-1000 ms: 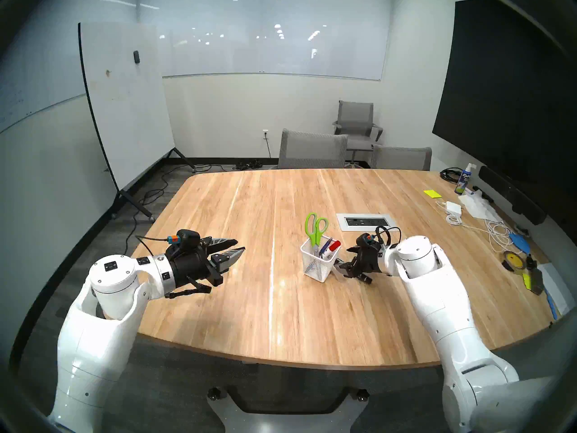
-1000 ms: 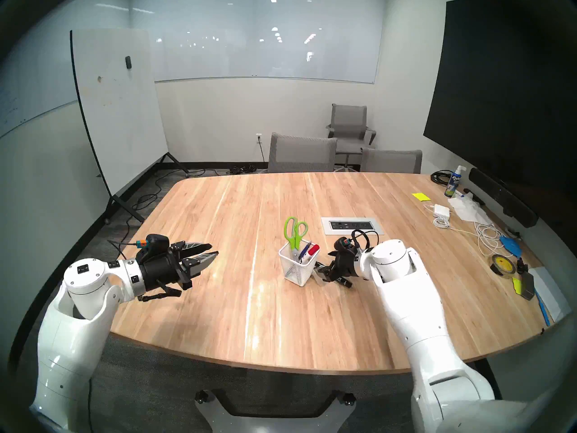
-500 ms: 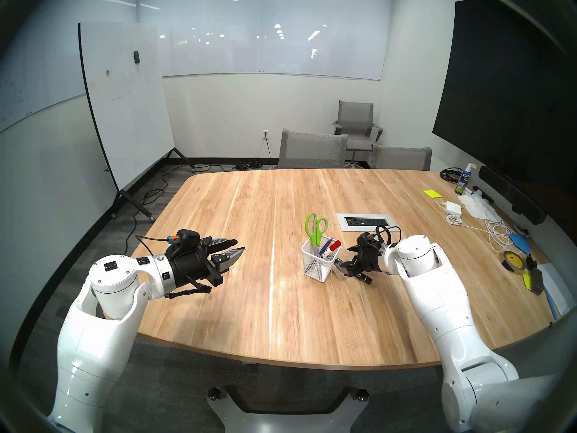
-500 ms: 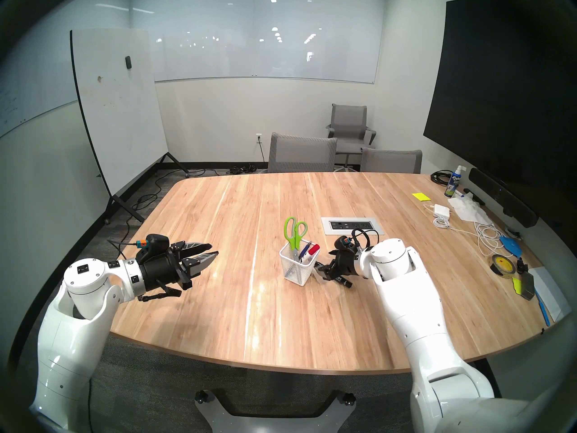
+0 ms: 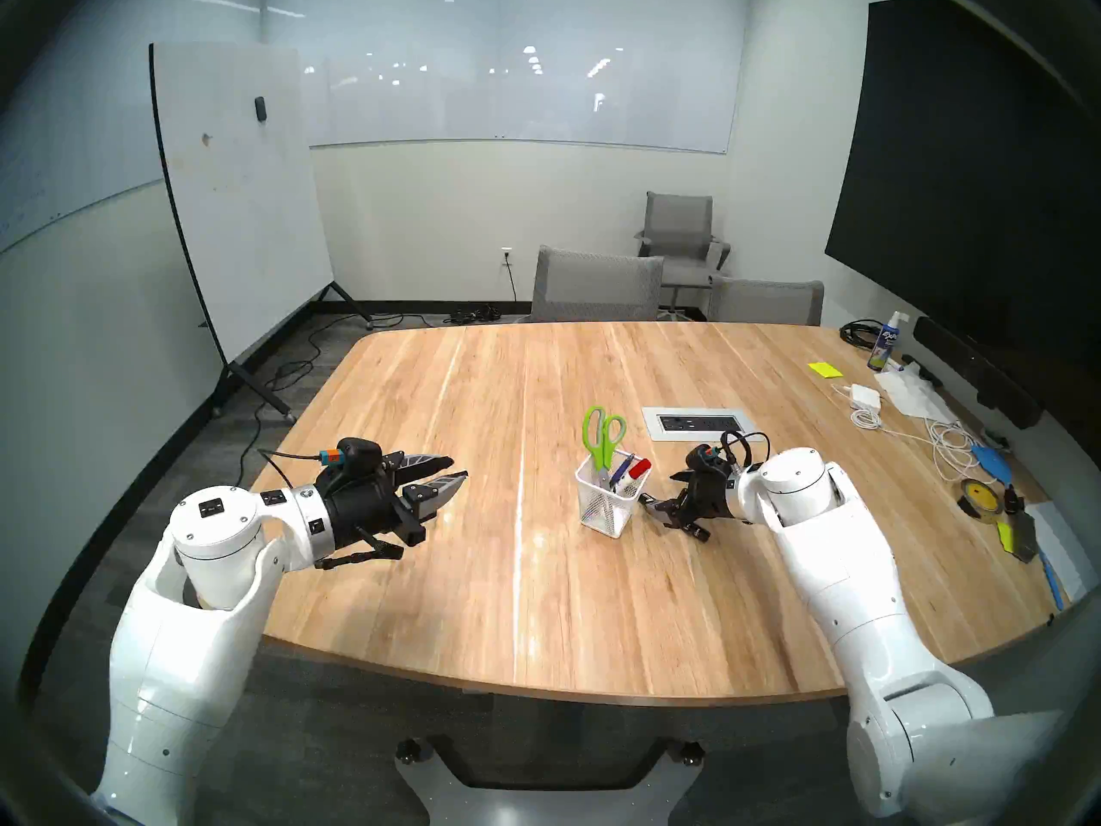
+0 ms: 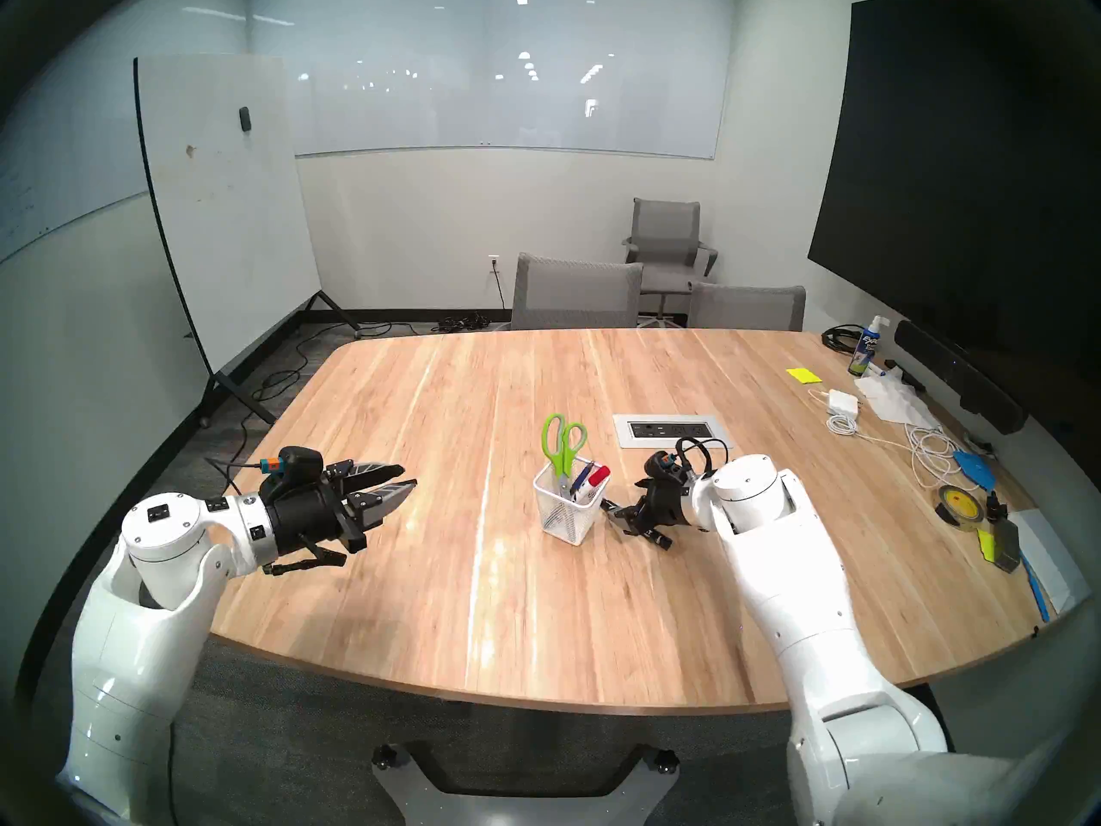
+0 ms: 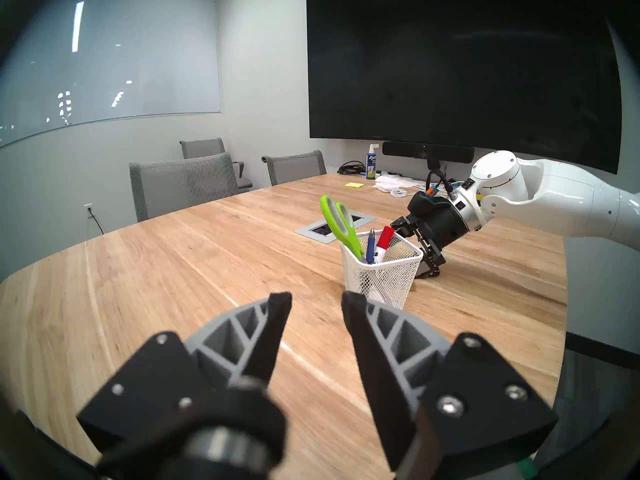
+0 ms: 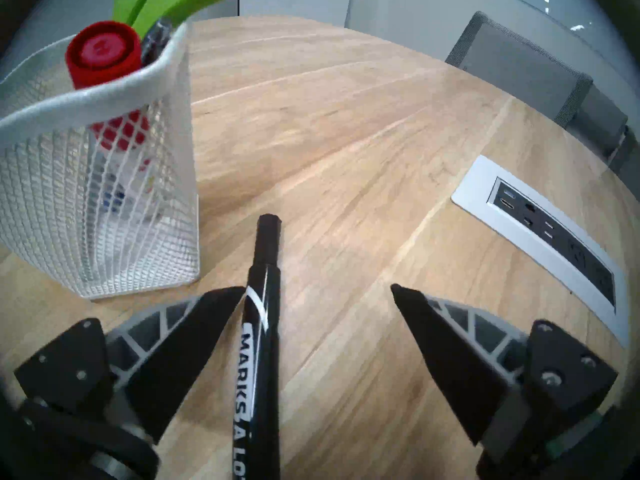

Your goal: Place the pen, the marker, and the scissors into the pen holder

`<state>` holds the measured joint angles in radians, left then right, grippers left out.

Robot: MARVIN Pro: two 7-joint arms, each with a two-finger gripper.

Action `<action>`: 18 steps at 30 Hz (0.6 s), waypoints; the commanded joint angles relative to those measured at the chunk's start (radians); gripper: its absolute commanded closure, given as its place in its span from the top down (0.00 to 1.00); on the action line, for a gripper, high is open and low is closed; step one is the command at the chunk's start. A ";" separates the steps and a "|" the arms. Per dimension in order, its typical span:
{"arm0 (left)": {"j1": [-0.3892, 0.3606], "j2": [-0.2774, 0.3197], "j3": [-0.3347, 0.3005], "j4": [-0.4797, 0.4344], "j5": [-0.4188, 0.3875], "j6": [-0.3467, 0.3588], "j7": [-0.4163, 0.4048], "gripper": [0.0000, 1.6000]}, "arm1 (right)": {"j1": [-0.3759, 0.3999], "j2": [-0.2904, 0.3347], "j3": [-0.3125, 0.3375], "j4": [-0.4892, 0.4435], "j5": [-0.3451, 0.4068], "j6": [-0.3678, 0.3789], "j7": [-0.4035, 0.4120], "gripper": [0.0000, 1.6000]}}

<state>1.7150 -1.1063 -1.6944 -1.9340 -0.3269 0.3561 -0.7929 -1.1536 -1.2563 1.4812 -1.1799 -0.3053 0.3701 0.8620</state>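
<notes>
I will next grab the black marker with my right gripper by its body at the white stripe (image 8: 258, 304). Then the marker can go into the mesh pen holder (image 8: 124, 190).
The white mesh pen holder (image 5: 605, 503) (image 7: 381, 278) stands mid-table. In it stand the green-handled scissors (image 5: 603, 434) (image 7: 337, 223), the blue pen (image 5: 619, 468) and a red-capped marker (image 5: 638, 468) (image 8: 102, 53). A black marker (image 8: 263, 313) lies on the table just right of the holder. My right gripper (image 5: 658, 506) (image 8: 317, 288) is open low over it. The marker rests against one finger, and the other finger is well apart from it. My left gripper (image 5: 457, 468) (image 7: 315, 297) hovers far to the left, its jaws slightly apart with nothing between them.
A grey power and port panel (image 5: 694, 422) is set into the table behind the right gripper. Cables, a charger, a tape roll (image 5: 977, 497) and a spray bottle (image 5: 885, 345) clutter the right edge. Grey chairs (image 5: 596, 285) stand at the far side.
My right gripper has shifted slightly to the right and tilted lower beside the holder. The left arm and the holder's contents have not moved.
</notes>
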 commanded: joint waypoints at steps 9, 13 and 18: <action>-0.003 0.002 -0.003 -0.018 0.000 -0.001 -0.001 0.58 | 0.036 -0.001 -0.022 0.008 -0.015 -0.004 0.008 1.00; -0.003 0.002 -0.003 -0.018 0.000 -0.001 -0.001 0.58 | 0.041 -0.006 -0.026 0.021 -0.020 -0.011 -0.001 1.00; -0.003 0.002 -0.003 -0.018 0.000 -0.001 -0.001 0.58 | 0.052 -0.011 -0.030 0.040 -0.023 -0.018 -0.007 1.00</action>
<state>1.7150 -1.1066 -1.6946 -1.9340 -0.3268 0.3561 -0.7931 -1.1333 -1.2574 1.4512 -1.1511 -0.3270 0.3609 0.8666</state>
